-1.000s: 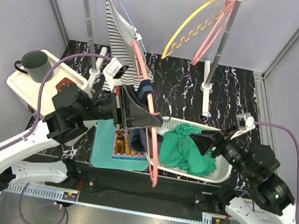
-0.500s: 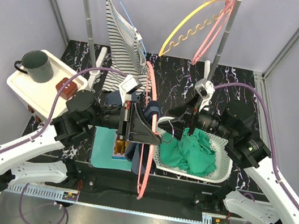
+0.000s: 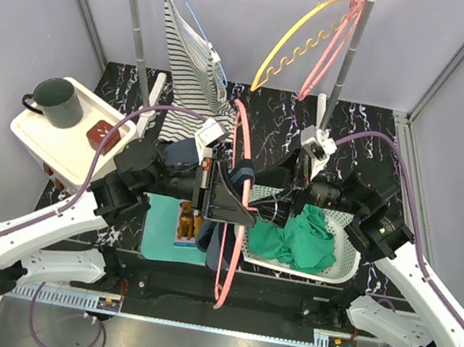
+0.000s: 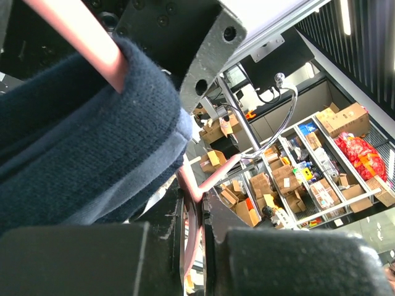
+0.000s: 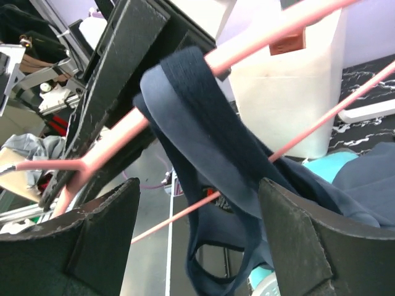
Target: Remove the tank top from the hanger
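The robot's right gripper should next grab the navy strap [image 5: 203, 111] looped over the pink bar, to take the tank top off the hanger.
A navy tank top [image 3: 223, 236] hangs by its strap on a pink hanger [image 3: 234, 243] held over the table's middle. My left gripper [image 3: 241, 204] is shut on the hanger's pink rod; in the left wrist view the rod [image 4: 196, 185] sits pinched between the jaws, with the navy fabric [image 4: 80, 135] draped just above. My right gripper [image 3: 275, 206] is open, right of the hanger and facing it. In the right wrist view the navy strap [image 5: 203, 111] loops over the pink bar [image 5: 247, 52] and hangs between my spread fingers [image 5: 105, 234], not touching them.
A white basket [image 3: 337, 267] with green cloth [image 3: 305, 239] lies under my right arm. A rack at the back holds a striped top [image 3: 192, 64] and yellow and pink hangers [image 3: 303, 39]. A white tray [image 3: 29, 135] with a mug stands left. A teal mat [image 3: 161, 226] lies below the hanger.
My right arm swung up and left from over the basket's right side to face the hanger. My left gripper carried the hanger a little right, and it now stands more upright.
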`<state>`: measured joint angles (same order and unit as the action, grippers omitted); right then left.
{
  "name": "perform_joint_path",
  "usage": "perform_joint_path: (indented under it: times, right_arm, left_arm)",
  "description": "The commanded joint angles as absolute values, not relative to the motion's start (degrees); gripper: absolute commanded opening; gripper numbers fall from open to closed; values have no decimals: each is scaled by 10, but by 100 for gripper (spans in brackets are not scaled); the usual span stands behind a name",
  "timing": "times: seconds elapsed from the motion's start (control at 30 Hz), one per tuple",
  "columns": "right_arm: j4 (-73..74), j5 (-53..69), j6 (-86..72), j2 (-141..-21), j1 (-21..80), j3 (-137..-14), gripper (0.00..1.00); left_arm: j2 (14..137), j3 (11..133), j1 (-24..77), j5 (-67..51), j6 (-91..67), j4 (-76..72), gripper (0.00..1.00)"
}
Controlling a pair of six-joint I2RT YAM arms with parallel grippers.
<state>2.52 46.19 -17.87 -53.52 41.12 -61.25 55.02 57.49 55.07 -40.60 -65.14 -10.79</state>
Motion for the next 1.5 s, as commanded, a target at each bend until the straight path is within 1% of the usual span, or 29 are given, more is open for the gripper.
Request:
perform_joint_path:
  times: [0.0, 0.03, 0.07, 0.1, 0.13, 0.17, 0.2, 0.23, 0.27, 0.3, 0.4, 0.5, 0.6, 0.73, 0.8, 1.13, 1.27, 1.37, 1.4, 1.47]
  right_arm:
    - [-35, 424, -198, -533, 413, -614, 75]
    - [-39, 404, -199, -534, 413, -614, 69]
    - [-46, 383, -201, -537, 413, -616, 61]
    - [-47, 347, -203, -539, 413, -618, 46]
    - [-49, 330, -203, -541, 413, -620, 36]
    - [-51, 316, -203, -546, 413, -628, 30]
    - [-51, 288, -206, -550, 413, -632, 17]
    - [-50, 273, -207, -553, 412, -637, 11]
    - [-51, 258, -207, -558, 412, -645, 7]
    - [-50, 224, -207, -562, 413, -650, 0]
    - [-43, 172, -194, -581, 412, -677, 0]
    - [-33, 156, -181, -610, 412, -717, 0]
    - [-4, 132, -170, -650, 413, -774, 0]
    - [74, 85, -163, -720, 411, -865, 0]
    - [88, 71, -162, -742, 410, -888, 0]
    - [125, 97, -178, -868, 384, -1000, 0]
    - [127, 105, -180, -896, 382, -999, 0]
    - [126, 111, -186, -890, 383, -975, 0]
    - [127, 114, -189, -883, 383, -968, 0]
    - [127, 120, -191, -854, 383, -940, 0]
  left_arm:
    - [552, 591, 550, -425, -647, -163, 0]
    - [553, 589, 550, -425, -645, -163, 0]
    - [556, 589, 550, -424, -636, -157, 0]
    - [558, 591, 550, -424, -631, -149, 0]
    - [560, 592, 550, -425, -626, -146, 0]
    - [562, 594, 550, -425, -614, -136, 0]
    - [563, 594, 549, -424, -608, -131, 0]
    - [563, 594, 549, -420, -600, -124, 0]
    - [563, 594, 548, -412, -582, -105, 0]
    - [563, 593, 548, -409, -571, -94, 0]
    - [563, 601, 544, -389, -516, -27, 0]
    - [563, 597, 541, -376, -476, 15, 0]
    - [566, 584, 541, -400, -454, 18, 0]
    - [557, 572, 541, -453, -425, 17, 0]
    - [550, 569, 542, -470, -418, 18, 0]
    - [519, 566, 546, -550, -391, 20, 0]
    - [504, 584, 553, -561, -381, 19, 0]
    - [483, 605, 553, -525, -347, 55, 0]
    - [474, 628, 553, -502, -331, 108, 0]
    - [459, 653, 553, -377, -282, 164, 0]
